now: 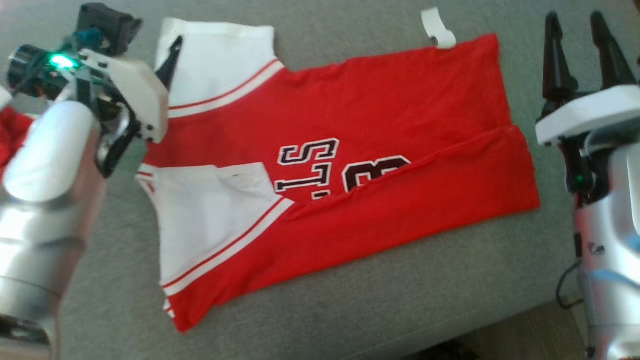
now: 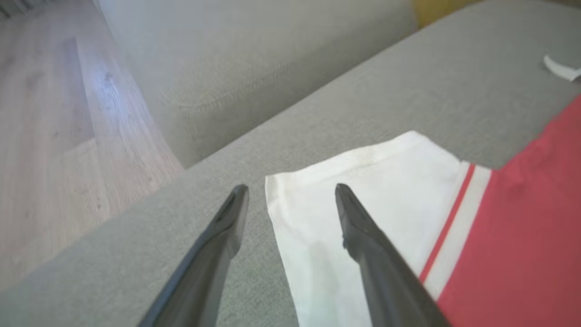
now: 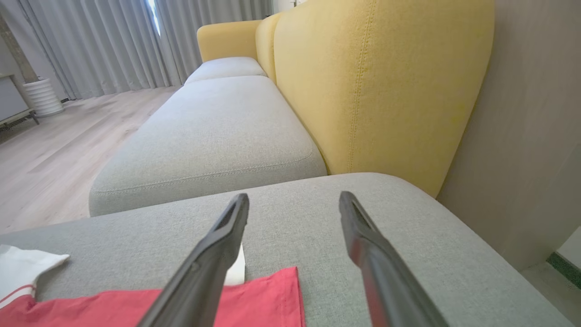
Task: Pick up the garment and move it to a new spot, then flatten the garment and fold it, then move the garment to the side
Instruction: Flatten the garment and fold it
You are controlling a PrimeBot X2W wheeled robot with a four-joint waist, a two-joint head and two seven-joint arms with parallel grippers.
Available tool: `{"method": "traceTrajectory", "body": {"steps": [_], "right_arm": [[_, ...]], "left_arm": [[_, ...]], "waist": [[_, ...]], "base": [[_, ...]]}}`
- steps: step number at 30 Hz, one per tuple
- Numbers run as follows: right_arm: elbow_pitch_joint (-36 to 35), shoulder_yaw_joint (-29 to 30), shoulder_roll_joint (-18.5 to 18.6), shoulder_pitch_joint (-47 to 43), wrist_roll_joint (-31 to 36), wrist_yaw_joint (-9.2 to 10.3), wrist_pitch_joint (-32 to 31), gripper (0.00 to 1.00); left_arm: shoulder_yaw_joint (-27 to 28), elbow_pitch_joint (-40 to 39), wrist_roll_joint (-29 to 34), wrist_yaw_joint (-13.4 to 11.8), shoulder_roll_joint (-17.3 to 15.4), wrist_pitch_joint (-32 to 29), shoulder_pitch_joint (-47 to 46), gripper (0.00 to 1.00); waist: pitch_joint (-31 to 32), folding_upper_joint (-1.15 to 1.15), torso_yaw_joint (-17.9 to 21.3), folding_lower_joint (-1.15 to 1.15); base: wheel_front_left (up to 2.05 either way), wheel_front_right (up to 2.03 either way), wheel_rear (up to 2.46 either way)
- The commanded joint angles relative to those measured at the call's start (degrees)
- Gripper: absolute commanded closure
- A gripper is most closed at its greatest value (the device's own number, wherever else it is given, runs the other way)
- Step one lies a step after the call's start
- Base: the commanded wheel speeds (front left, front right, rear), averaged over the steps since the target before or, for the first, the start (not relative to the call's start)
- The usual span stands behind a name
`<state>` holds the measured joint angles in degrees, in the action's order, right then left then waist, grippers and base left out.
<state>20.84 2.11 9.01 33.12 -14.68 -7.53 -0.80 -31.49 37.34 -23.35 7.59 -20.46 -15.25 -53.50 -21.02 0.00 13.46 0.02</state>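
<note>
One side of the jersey (image 1: 396,102) is already folded over its front, so my right gripper should next grab the jersey by the corner of its red hem (image 1: 495,42).
The garment (image 1: 380,100) is a red jersey with white sleeves and dark lettering, spread on the grey cushion (image 1: 350,310). Its near long side is folded up over part of the lettering. My left gripper (image 1: 167,55) hovers open over the far white sleeve (image 2: 372,181); in the left wrist view the left gripper (image 2: 290,188) straddles the sleeve's outer corner, holding nothing. My right gripper (image 1: 580,50) stands open just past the jersey's hem, right of it. In the right wrist view the right gripper (image 3: 294,196) is empty above the red hem corner (image 3: 263,299).
A white strip (image 1: 439,30) lies at the jersey's far hem corner. Red cloth (image 1: 12,135) shows at the left edge. A yellow backrest (image 3: 376,81) and another grey seat (image 3: 213,131) lie beyond. Wood floor (image 2: 54,136) drops off past the cushion edge.
</note>
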Motion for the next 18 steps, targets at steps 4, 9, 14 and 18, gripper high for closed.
{"method": "traceTrajectory", "body": {"steps": [4, 9, 14, 18], "right_arm": [[-0.87, -2.52, -0.70, 3.88, -0.24, 0.04, 1.43, 0.00], [0.06, -3.82, -0.99, 5.40, -0.59, 0.04, 2.47, 0.00], [1.08, -4.65, -1.13, 6.13, -1.01, 0.04, 3.63, 0.00], [2.14, -4.76, -0.87, 6.65, -0.89, 0.04, 3.85, 0.00]], "left_arm": [[-2.77, 2.39, -3.21, -0.12, -5.50, -3.14, -7.21, 0.00], [-5.09, 7.01, -4.40, -0.11, -7.32, -3.80, -10.96, 0.00], [-8.42, 10.77, -6.99, -0.11, -7.30, -5.89, -13.11, 0.00], [-11.35, 11.09, -10.97, -0.10, -7.05, -8.82, -13.13, 0.00]], "waist": [[-4.50, 0.00, 3.99, -0.02], [-6.64, 0.00, 5.56, -0.02], [-8.05, 0.00, 6.72, -0.02], [-8.24, 0.00, 6.91, -0.02]], "base": [[0.00, 0.00, 0.00], [0.00, 0.00, 0.00], [0.00, 0.00, 0.00], [0.00, 0.00, 0.00]]}}
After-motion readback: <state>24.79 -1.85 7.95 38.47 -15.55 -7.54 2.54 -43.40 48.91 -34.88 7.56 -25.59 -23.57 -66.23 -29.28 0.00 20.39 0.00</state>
